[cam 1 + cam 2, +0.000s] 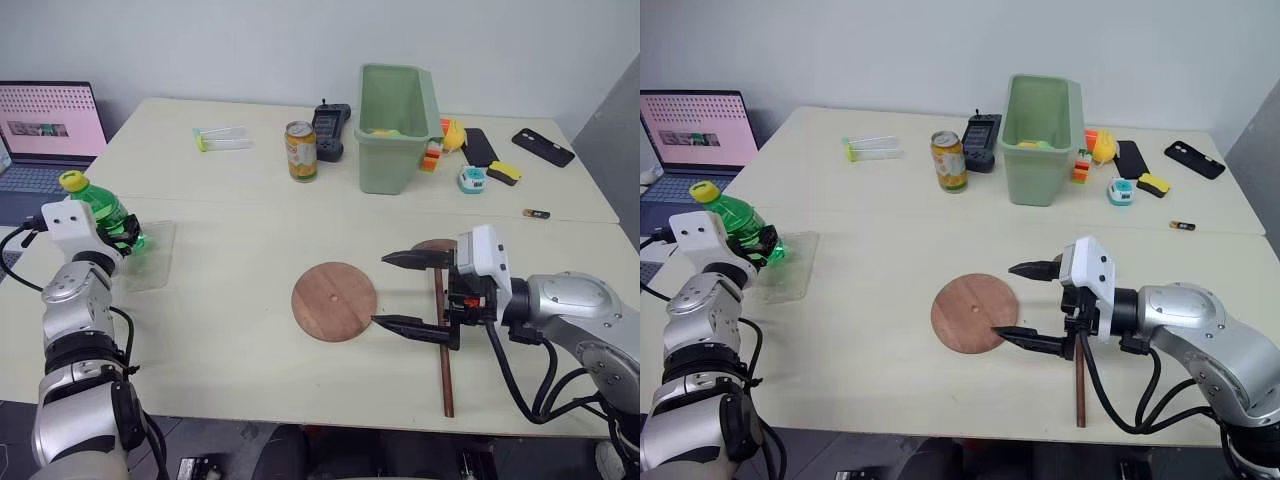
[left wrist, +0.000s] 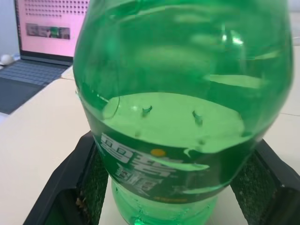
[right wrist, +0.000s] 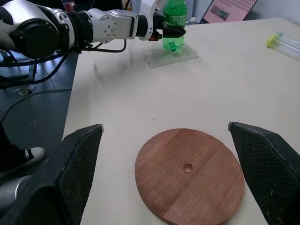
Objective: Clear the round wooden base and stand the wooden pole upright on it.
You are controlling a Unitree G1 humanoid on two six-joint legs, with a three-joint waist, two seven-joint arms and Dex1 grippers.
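The green bottle has its base down at the clear plastic tray. My left gripper should open now.
The round wooden base lies flat at the table's middle with nothing on it, its centre hole visible. The wooden pole lies on the table just right of it, with its small end disc at the far end. My right gripper hovers open at the base's right edge, pointing left, in front of the pole and holding nothing. At the far left, my left gripper is shut on a green bottle with a yellow cap. The bottle sits between the pads.
A clear plastic tray lies under the bottle. At the back stand a green bin, a drink can, a black remote, a clear tube and phones. A laptop sits far left.
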